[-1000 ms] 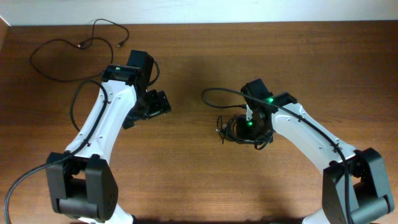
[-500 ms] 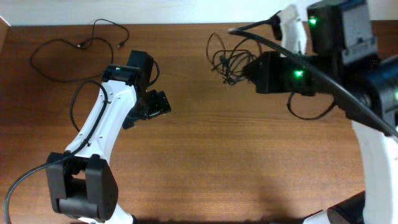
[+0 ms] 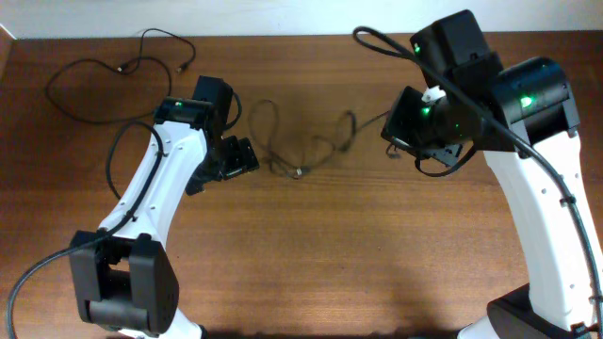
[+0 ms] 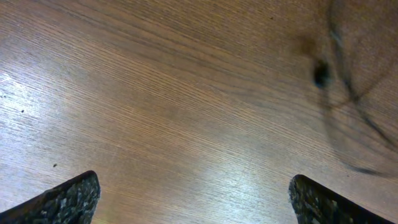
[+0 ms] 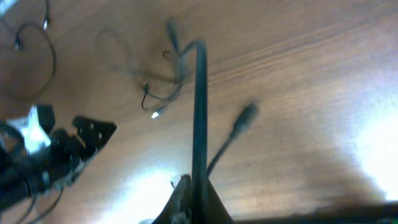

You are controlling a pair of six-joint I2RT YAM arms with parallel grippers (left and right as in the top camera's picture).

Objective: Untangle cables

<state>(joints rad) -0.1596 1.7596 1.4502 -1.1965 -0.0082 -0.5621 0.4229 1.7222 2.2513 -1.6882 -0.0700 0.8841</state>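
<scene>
My left gripper grabs the black cables at the loose loops next, once my right gripper has let them drop to the table, to untangle them.
A few thin black cables (image 3: pixel 312 153) are strung out in loose loops across the table's middle, with a small metallic plug (image 3: pixel 300 172) at their lowest point. They run right to my raised right gripper (image 3: pixel 403 130). In the right wrist view this gripper (image 5: pixel 198 194) is shut on a black cable (image 5: pixel 199 112) that leads away to the blurred tangle (image 5: pixel 171 78); a dark plug (image 5: pixel 245 116) dangles beside it. My left gripper (image 3: pixel 243 156) hovers low just left of the loops. Its fingers (image 4: pixel 69 198) stand wide open over bare wood with nothing between them; a blurred cable (image 4: pixel 348 106) shows at the upper right.
A separate thin black cable (image 3: pixel 83 71) lies in a wide loop at the back left corner, with its plug ends (image 3: pixel 121 68) near the table's far edge. The right arm's own thick cable (image 3: pixel 386 42) arches above the table.
My right arm swung the bundle up toward the back, and is still raised. The compact knot has spread into long loops reaching toward the left gripper. The left arm stayed still.
</scene>
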